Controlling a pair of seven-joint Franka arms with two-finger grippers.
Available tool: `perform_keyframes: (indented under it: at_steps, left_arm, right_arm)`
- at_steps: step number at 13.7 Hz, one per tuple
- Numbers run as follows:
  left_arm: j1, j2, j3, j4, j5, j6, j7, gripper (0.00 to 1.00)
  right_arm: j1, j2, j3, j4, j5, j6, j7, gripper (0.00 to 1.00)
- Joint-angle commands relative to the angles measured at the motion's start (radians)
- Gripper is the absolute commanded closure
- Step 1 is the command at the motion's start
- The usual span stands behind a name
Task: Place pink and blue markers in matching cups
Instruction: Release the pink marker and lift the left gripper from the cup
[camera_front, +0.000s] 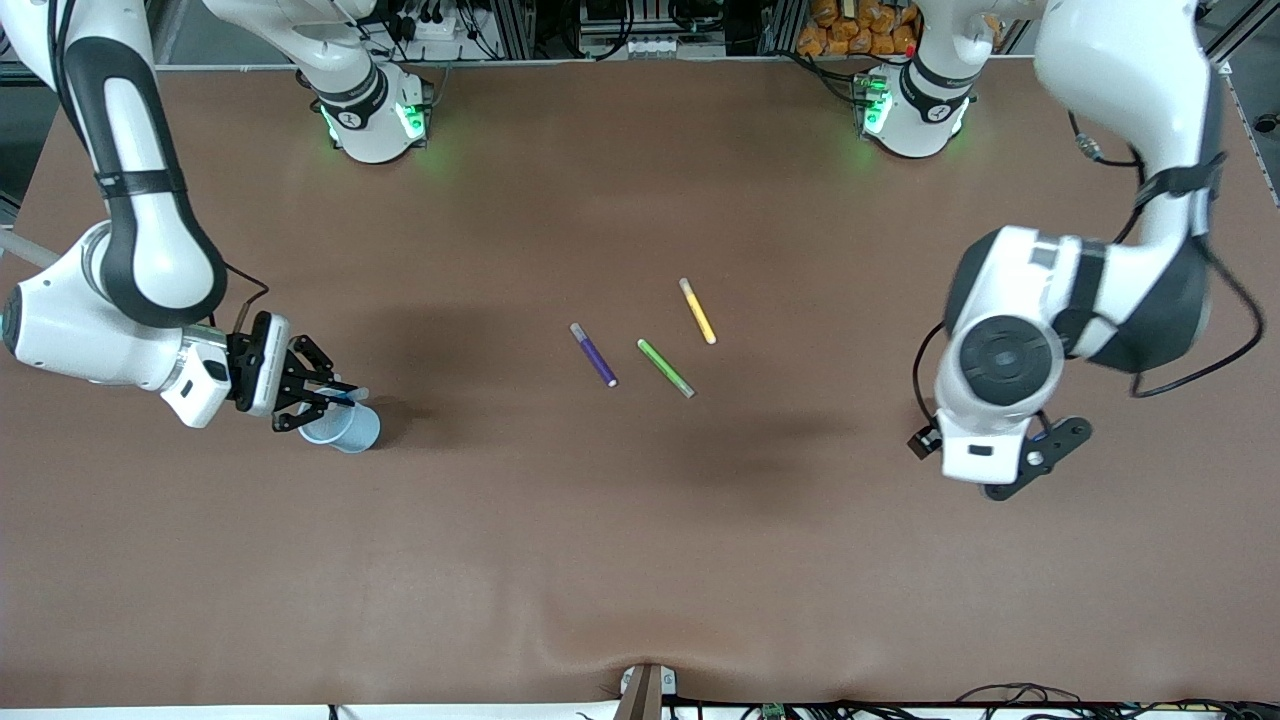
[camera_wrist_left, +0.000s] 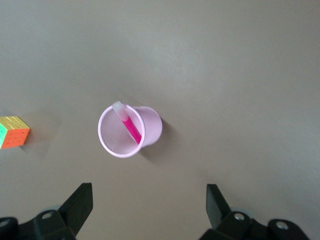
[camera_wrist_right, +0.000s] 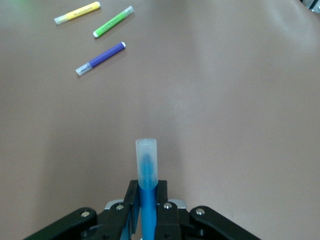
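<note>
The marker's pale cap (camera_front: 360, 393) is above and beyond the light blue cup's rim (camera_front: 335, 428), so my right gripper should keep holding the marker and lower it about 6 cm into the cup first, then let go.
My right gripper (camera_front: 335, 395) is shut on the blue marker (camera_wrist_right: 146, 170), which it holds just above the light blue cup (camera_front: 345, 428) near the right arm's end of the table. The marker's pale cap (camera_front: 360, 393) sticks out past the fingertips. In the left wrist view the light pink cup (camera_wrist_left: 150, 125) stands upright with the pink marker (camera_wrist_left: 131, 127) leaning inside it, pale end at the rim. My left gripper (camera_wrist_left: 147, 205) hangs open above the table beside that cup, with nothing between its fingers. The left arm's wrist hides the pink cup from the front view.
A purple marker (camera_front: 594, 354), a green marker (camera_front: 666, 367) and a yellow marker (camera_front: 697, 310) lie loose in the middle of the table. A colourful puzzle cube (camera_wrist_left: 14, 132) sits on the table near the pink cup.
</note>
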Motion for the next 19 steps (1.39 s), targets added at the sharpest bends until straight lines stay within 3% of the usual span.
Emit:
perform_keyframes:
  at_steps: [1, 5, 10, 13, 16, 17, 19]
  left_arm:
    - [0.023, -0.076, -0.008, -0.012, -0.069, -0.011, 0.096, 0.0]
    - [0.043, -0.162, -0.008, -0.019, -0.111, -0.024, 0.186, 0.0]
    - [0.052, -0.239, 0.002, -0.017, -0.18, -0.096, 0.32, 0.0]
    - [0.141, -0.296, -0.005, -0.026, -0.287, -0.136, 0.45, 0.0]
    - [0.166, -0.36, 0.017, -0.046, -0.307, -0.166, 0.611, 0.0]
    - [0.166, -0.391, 0.038, -0.074, -0.313, -0.167, 0.648, 0.0]
    - [0.155, -0.507, 0.072, -0.181, -0.335, -0.169, 0.684, 0.0]
  right_arm:
    - [-0.053, 0.032, 0.014, 0.0, 0.075, -0.024, -0.093, 1.0]
    - [-0.091, 0.095, 0.015, 0.063, 0.098, -0.077, -0.139, 1.0]
    - [-0.128, 0.167, 0.015, 0.076, 0.22, -0.154, -0.274, 1.0]
    - [-0.151, 0.184, 0.014, 0.092, 0.22, -0.188, -0.28, 1.0]
    - [-0.172, 0.194, 0.014, 0.093, 0.22, -0.212, -0.282, 1.0]
    - [-0.178, 0.194, 0.014, 0.093, 0.22, -0.213, -0.282, 0.92]
    - [-0.181, 0.194, 0.014, 0.096, 0.22, -0.214, -0.277, 0.0]
